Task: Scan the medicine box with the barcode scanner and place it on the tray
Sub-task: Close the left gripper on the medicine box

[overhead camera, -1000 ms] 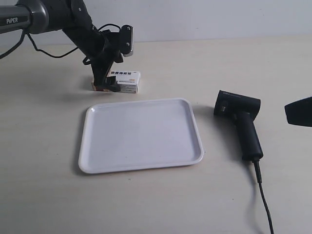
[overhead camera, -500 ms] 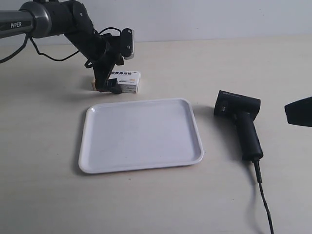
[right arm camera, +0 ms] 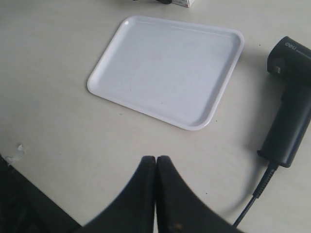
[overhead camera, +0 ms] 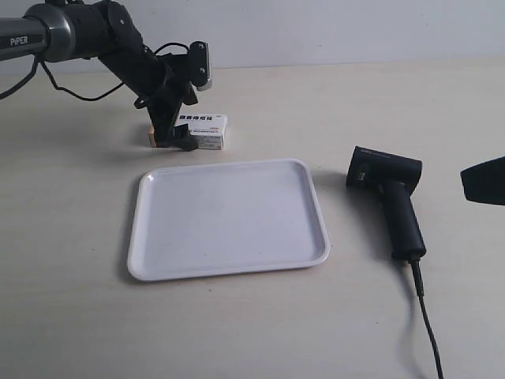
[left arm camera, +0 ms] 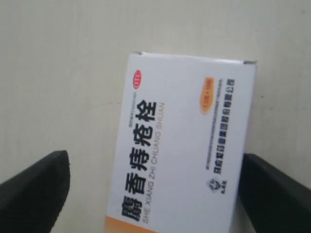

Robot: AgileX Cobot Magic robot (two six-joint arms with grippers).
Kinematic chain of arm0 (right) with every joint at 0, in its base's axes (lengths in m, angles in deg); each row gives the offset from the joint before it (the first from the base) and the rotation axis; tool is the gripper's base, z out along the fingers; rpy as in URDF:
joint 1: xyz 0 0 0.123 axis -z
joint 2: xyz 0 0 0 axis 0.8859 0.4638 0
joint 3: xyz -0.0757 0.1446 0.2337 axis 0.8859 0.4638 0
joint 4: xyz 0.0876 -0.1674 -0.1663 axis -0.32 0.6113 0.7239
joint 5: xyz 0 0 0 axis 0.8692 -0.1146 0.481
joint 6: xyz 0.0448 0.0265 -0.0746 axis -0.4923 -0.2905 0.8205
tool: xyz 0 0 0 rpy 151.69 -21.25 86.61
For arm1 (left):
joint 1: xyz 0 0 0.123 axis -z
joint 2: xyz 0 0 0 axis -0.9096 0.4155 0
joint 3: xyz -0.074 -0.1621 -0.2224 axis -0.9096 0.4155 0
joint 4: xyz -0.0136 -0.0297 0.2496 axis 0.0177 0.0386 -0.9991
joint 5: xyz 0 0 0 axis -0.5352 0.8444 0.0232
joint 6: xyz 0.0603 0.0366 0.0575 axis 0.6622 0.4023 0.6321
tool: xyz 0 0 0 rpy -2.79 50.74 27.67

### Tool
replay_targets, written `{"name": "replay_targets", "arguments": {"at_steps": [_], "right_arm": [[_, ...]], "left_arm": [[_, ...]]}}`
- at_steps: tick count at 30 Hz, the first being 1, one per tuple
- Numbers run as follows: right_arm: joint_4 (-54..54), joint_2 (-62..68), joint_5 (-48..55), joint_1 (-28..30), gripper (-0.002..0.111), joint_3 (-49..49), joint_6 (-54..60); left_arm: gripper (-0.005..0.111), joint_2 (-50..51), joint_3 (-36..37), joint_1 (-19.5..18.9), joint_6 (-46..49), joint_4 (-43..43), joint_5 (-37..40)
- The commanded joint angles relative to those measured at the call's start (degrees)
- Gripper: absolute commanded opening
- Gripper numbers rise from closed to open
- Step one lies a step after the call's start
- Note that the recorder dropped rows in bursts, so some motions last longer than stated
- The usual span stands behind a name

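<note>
My left gripper's fingers reach down beside the medicine box's long sides in the left wrist view, so my left gripper closes on the box next.
The medicine box lies on the table just beyond the tray's far edge. In the left wrist view the medicine box fills the space between my left gripper's black fingers. That gripper is open: one finger stands clear of the box with table showing between, the other finger is right at the box's long edge. The white tray holds nothing. The black barcode scanner lies on the table at the exterior view's right. My right gripper is shut on nothing, hovering near the scanner.
The scanner's thin black cable runs from the handle toward the table's front edge. The left arm and its cables reach in from the exterior view's upper left. Bare beige table surrounds the tray.
The left arm has shifted slightly toward the exterior view's left and settled its fingers around the box. The box, tray, scanner and right gripper have not moved.
</note>
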Motion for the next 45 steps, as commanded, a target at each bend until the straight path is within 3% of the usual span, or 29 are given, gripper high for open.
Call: {"name": "replay_targets", "arguments": {"at_steps": [1,34,37,43,45], "right_arm": [[0.0,0.1,-0.6,-0.1,0.000,-0.5,0.4],[0.0,0.1,-0.6,-0.1,0.000,-0.5,1.5],[0.0,0.1,-0.6,-0.1,0.000,-0.5,1.5],[0.0,0.1,-0.6,-0.1,0.000,-0.5,1.5],[0.0,0.1,-0.6,-0.1,0.000,-0.5,1.5]], "left_arm": [[0.089,0.2,-0.2,-0.2,0.1,1.0,0.1],[0.088,0.9,-0.2,-0.2,0.1,2.3,0.9],[0.079,0.9,-0.2,-0.4,0.1,2.3,2.0],[0.049,0.9,-0.2,-1.2,0.1,1.9,6.3],[0.047,0.9,-0.2,-1.3,0.1,1.8,6.3]]}}
